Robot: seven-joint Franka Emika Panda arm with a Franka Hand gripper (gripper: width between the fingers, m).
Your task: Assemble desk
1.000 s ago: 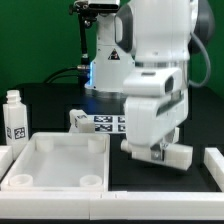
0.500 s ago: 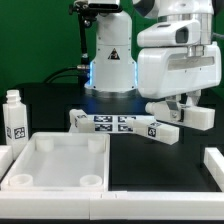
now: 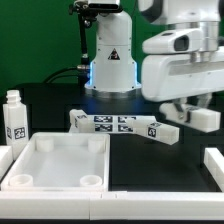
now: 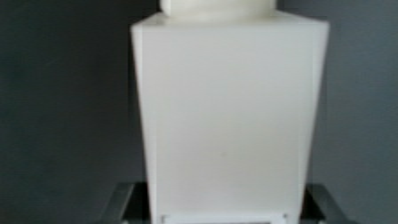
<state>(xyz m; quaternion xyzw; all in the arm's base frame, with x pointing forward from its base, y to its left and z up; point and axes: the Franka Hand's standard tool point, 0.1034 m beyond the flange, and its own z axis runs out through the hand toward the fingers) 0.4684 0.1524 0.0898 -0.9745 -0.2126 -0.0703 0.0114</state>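
Observation:
The white desk leg (image 3: 203, 117) hangs sideways above the black table in the exterior view, so it would fall if my gripper opened now. I should move it about 11 cm back toward my base and lower it about 8 cm first, then let go of the leg.
The desk top (image 3: 55, 165), a white rimmed tray with round corner sockets, lies at the front on the exterior view's left. My gripper (image 3: 186, 108) hangs above the table on the exterior view's right, shut on a white desk leg (image 3: 203, 117) that sticks out sideways. In the wrist view this leg (image 4: 228, 110) fills the picture, its round peg end far from my gripper (image 4: 222, 208), and dark fingers (image 4: 125, 203) flank its base. One tagged leg (image 3: 14, 116) stands upright at the far left. Two more legs (image 3: 79, 118) (image 3: 157, 130) lie on the table.
The marker board (image 3: 110, 123) lies flat behind the desk top, in front of the robot base (image 3: 110, 60). White blocks (image 3: 214, 160) stand at the table's right and left edges, and a white border (image 3: 120, 205) runs along the front.
My gripper has risen from low over the table and moved to the exterior view's right, carrying the leg with it. The other parts have stayed put.

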